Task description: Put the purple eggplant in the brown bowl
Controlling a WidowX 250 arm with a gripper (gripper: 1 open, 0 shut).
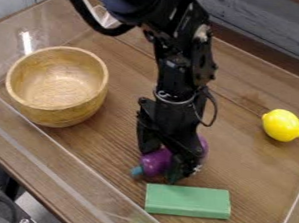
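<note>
My gripper grabs the purple eggplant by its plump purple body point(171, 158) next, to put it in the brown bowl point(59, 85).
The purple eggplant point(156, 163) lies on the wooden table, its teal stem cap pointing left. My gripper point(167, 163) points straight down over it, open, with one black finger on each side of the eggplant; the arm covers much of the fruit. I cannot tell whether the fingers touch it. The brown bowl point(59, 85) stands empty at the left, well apart from the gripper.
A flat green block point(188, 200) lies just in front of the gripper. A yellow lemon point(283, 126) sits at the right. A clear plastic wall point(51, 179) runs along the table's front and left edges.
</note>
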